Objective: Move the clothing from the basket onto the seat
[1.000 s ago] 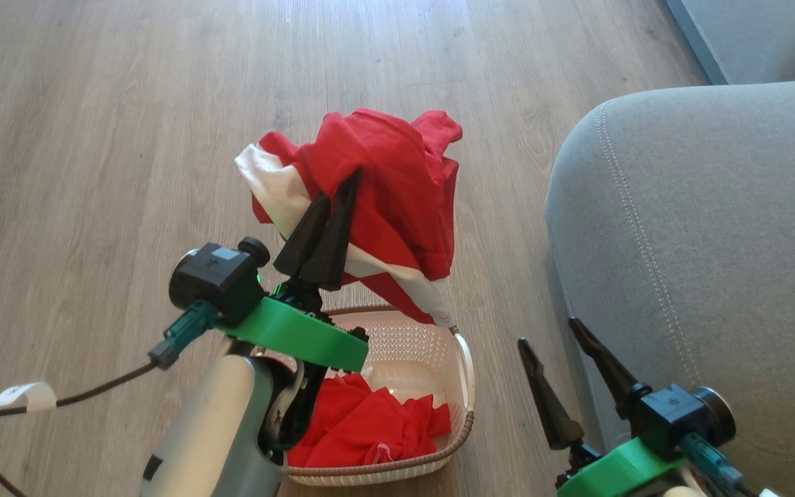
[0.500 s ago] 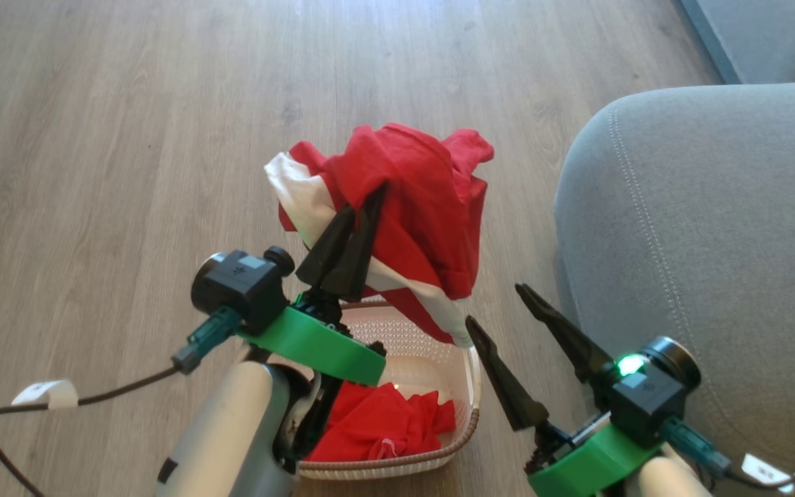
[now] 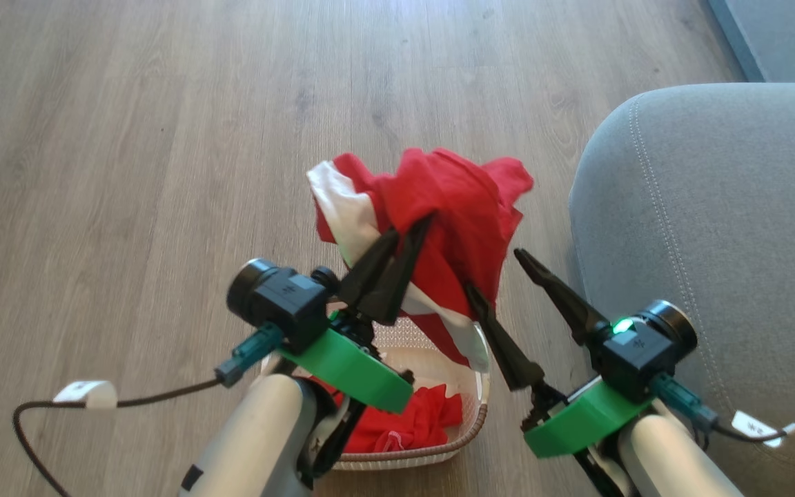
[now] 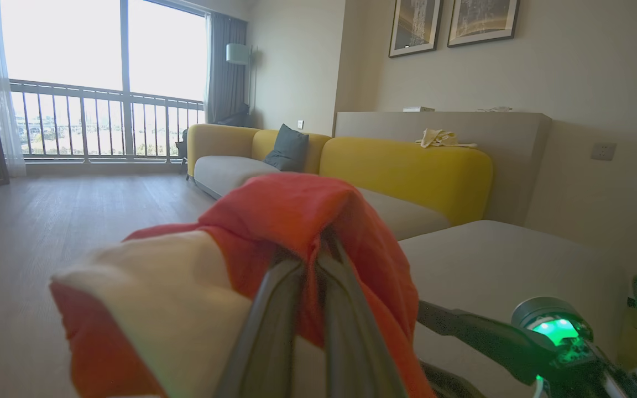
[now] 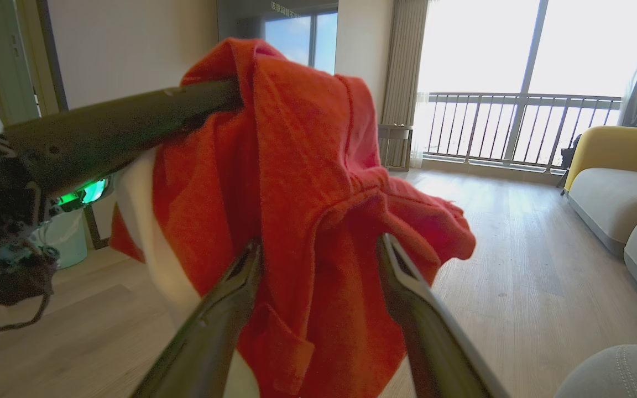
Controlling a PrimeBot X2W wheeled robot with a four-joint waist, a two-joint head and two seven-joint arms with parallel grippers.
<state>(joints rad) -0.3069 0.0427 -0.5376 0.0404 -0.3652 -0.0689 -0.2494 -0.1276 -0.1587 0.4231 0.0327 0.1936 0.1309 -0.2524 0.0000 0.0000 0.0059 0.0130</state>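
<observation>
I need to grab the red garment by its hanging fold [image 3: 486, 281] with my right gripper next. Then the clothing can go onto the seat [image 3: 715, 228].
A red garment with white bands [image 3: 453, 207] hangs above the basket [image 3: 478, 414], with my left gripper [image 3: 413, 228] shut on its upper fold. In the left wrist view the fabric [image 4: 296, 215] drapes over the closed fingertips [image 4: 310, 255]. My right gripper [image 3: 494, 270] is open just right of the hanging cloth. The right wrist view has the garment [image 5: 307, 182] hanging between its spread fingers [image 5: 318, 243]. More red clothing [image 3: 415, 422] lies in the cream basket. The grey seat [image 3: 715, 228] is at the right.
Wooden floor [image 3: 163, 138] surrounds the basket. A black cable with a white tag [image 3: 87, 393] trails from my left wrist. A yellow sofa [image 4: 407, 166] and a balcony window [image 4: 75, 83] lie beyond. Another grey cushion [image 3: 777, 34] shows at the top right.
The camera has shifted. My left gripper carried the garment rightward, nearer the seat. My right gripper rose from beside the basket and now stands open at the hanging cloth.
</observation>
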